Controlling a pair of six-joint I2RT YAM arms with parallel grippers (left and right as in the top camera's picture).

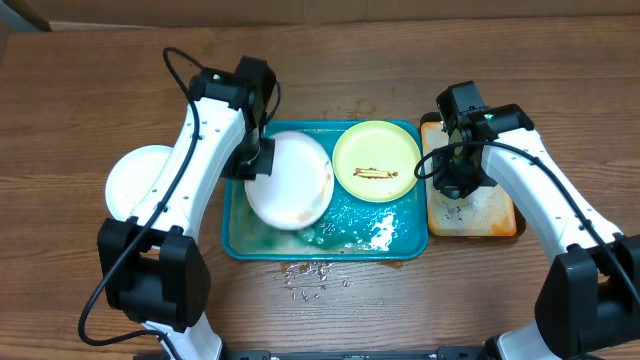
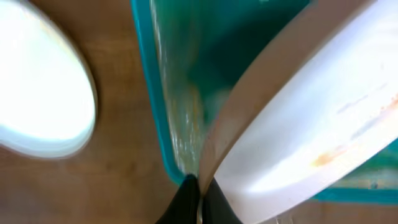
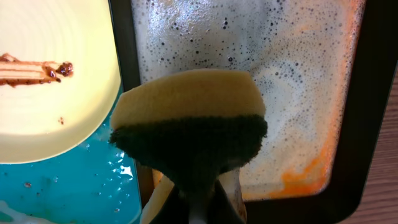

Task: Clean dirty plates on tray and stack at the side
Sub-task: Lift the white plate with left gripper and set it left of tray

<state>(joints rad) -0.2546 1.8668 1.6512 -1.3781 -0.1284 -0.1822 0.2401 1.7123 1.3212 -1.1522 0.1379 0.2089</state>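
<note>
The white plate's lower rim [image 1: 290,227] [image 2: 250,113] hangs above the teal tray's wet bottom, so the plate comes down before my left gripper releases it.
My left gripper [image 1: 258,160] [image 2: 200,193] is shut on the rim of a white plate [image 1: 290,180] [image 2: 311,137], holding it tilted over the left part of the teal tray [image 1: 238,240] [image 2: 152,106]. The plate shows a faint orange smear. A pale yellow-green plate [image 1: 376,160] [image 3: 50,74] with a brown smear lies in the tray's far right. Another white plate [image 1: 135,182] [image 2: 40,99] sits on the table left of the tray. My right gripper [image 1: 462,180] [image 3: 199,199] is shut on a yellow sponge [image 3: 186,112] with a dark scrub side, above the orange tray's left edge.
The orange tray [image 1: 500,215] [image 3: 323,162] with a black rim holds soapy foam, right of the teal tray. Foam and water lie in the teal tray's near part [image 1: 385,232]. Water drops [image 1: 310,270] spot the wooden table in front of it.
</note>
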